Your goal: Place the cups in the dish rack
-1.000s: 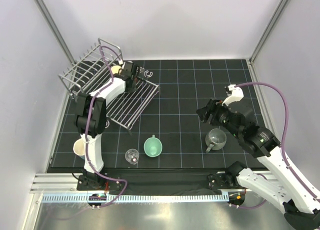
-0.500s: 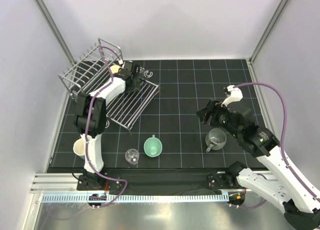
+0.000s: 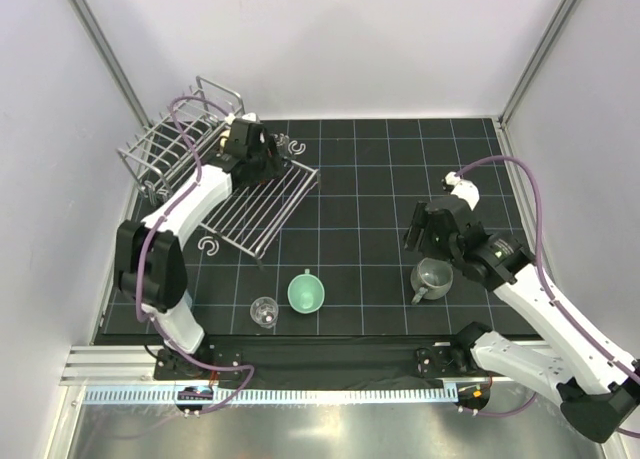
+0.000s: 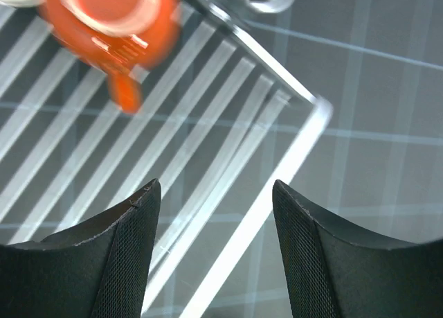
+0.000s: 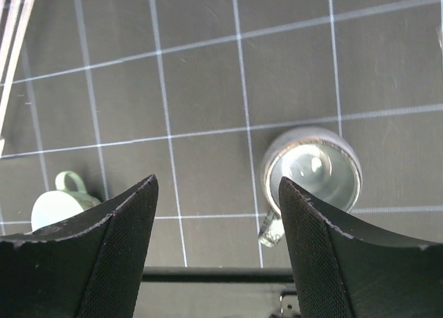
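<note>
I need to pick up the grey mug by its rim with my right gripper next. The handle then stays free, so I can hand the mug over to my left gripper to put it in the rack.
The dish rack stands at the back left. My left gripper hovers open and empty over its flat part; in the left wrist view an orange-red cup sits on the rack bars beyond the fingertips. My right gripper is open and empty just above and left of the grey mug, which stands upright with its handle toward the near edge. The mint green cup and the clear glass stand on the mat near the front. The mint cup also shows in the right wrist view.
Small grey C-shaped clips lie on the mat, one left of the rack's front corner and one behind the rack. The left arm's elbow hangs over the front left corner. The mat's near edge borders a metal rail.
The left arm's elbow has swung left and toward the front, now covering the cream cup at the front left. The right gripper has shifted slightly toward the grey mug.
</note>
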You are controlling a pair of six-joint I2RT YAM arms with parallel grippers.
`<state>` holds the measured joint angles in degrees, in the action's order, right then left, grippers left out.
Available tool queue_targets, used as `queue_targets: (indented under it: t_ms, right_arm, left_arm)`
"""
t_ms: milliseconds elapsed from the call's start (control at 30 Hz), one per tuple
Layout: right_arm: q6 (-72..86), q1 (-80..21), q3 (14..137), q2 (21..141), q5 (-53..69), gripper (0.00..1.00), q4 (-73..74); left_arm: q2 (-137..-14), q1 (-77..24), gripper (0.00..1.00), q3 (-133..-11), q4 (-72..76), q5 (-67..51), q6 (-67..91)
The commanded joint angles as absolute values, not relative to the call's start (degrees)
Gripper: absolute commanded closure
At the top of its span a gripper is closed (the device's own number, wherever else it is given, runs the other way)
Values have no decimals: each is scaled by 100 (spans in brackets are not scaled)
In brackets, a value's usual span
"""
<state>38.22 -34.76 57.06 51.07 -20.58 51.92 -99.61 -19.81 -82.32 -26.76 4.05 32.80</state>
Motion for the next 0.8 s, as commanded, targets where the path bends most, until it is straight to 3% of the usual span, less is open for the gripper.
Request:
queue_targets:
  t_ms: [0,367,767]
  right_arm:
    - [4262,-3498,5941,5386,-2347,28,5493]
    - [3982,-3472,5994,6266,-2214,20,5879]
    - [4183,-3314,5309,6337,-2136,28,5494]
  left_arm:
    - [-9450,-2127,36,-7911,-2418,-612,3787]
    - [-8122,-2426,35,-6716,-1671,-2029,4482]
    - [-6953,-2426,33,-5924,-1494,-2558,5149]
